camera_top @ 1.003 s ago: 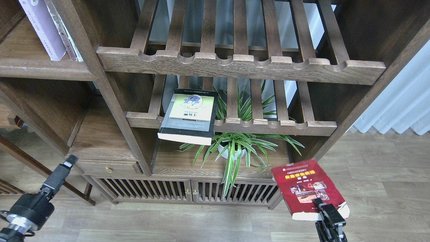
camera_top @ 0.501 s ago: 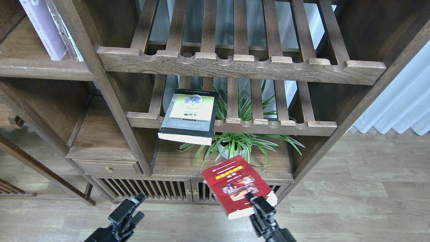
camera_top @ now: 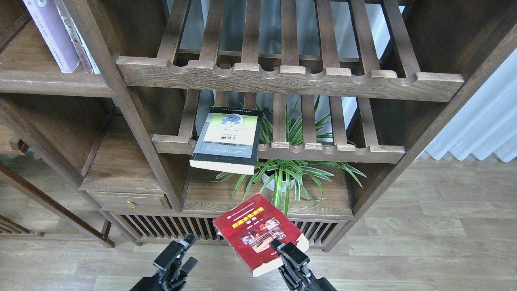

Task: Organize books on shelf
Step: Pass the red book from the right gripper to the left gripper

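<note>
The left gripper takes hold of the red book by its spine edge [camera_top: 233,247] next, to stand it among the others on the shelf.
My right gripper [camera_top: 287,251] is shut on the near edge of the thick red book [camera_top: 254,231] and holds it flat in the air in front of the cabinet's low slatted doors. My left gripper [camera_top: 179,254] is open and empty just left of the red book. The black-bordered book with a yellow-green panel [camera_top: 228,139] lies on the lower slatted rack and overhangs its front rail. The lavender-white book [camera_top: 50,34] stands on the solid dark-brown shelf [camera_top: 56,83] at upper left, beside other thin books.
A potted spider plant [camera_top: 282,173] stands in the cabinet's lower bay behind the red book. Two slatted racks [camera_top: 288,79] with notched rails cross the middle. A small drawer [camera_top: 129,201] sits at lower left. White curtains [camera_top: 480,125] hang at right over wood flooring.
My right gripper has carried the red book leftward from the lower right to the centre. My left gripper has moved right from the far left to beside the book.
</note>
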{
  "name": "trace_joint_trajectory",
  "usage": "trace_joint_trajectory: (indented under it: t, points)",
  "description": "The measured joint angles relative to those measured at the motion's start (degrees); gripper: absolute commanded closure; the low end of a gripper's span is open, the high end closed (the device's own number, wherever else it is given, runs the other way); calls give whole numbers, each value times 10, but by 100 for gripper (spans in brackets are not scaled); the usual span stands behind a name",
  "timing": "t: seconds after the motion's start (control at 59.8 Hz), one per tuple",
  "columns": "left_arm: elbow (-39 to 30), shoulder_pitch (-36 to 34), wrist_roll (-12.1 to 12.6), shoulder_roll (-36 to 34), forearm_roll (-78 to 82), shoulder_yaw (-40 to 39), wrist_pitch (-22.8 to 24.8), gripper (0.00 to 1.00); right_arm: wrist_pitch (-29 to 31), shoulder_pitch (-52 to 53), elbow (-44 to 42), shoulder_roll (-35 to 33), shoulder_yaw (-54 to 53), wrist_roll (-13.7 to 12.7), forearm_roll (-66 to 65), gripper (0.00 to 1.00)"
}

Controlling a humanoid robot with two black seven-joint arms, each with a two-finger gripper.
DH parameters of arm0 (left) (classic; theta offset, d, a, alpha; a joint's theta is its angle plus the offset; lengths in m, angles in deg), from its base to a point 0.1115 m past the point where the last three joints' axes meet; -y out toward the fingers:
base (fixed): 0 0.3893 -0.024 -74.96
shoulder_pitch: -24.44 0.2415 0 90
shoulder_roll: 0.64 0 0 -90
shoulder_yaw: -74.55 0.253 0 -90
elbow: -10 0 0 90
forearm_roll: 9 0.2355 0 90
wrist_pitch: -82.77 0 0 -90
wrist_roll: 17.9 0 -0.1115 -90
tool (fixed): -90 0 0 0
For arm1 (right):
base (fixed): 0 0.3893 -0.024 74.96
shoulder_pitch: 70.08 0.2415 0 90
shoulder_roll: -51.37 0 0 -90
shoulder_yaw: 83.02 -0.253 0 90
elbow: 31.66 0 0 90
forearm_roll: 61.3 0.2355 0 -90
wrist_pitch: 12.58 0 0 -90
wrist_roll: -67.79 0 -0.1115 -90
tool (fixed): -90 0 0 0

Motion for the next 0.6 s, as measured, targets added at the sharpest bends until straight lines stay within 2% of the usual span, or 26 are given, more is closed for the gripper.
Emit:
trace_joint_trajectory:
  t: [0.234, 0.501, 0.602]
  points:
    - [21, -12, 0, 35, -1, 2, 0, 5, 0, -5, 3, 0, 9, -3, -6, 96]
    - [46, -16, 0, 63, -2, 2, 0, 17, 0, -9, 3, 0, 23, -4, -9, 96]
    - [48, -19, 0, 65, -2, 2, 0, 25, 0, -10, 3, 0, 23, -5, -10, 96]
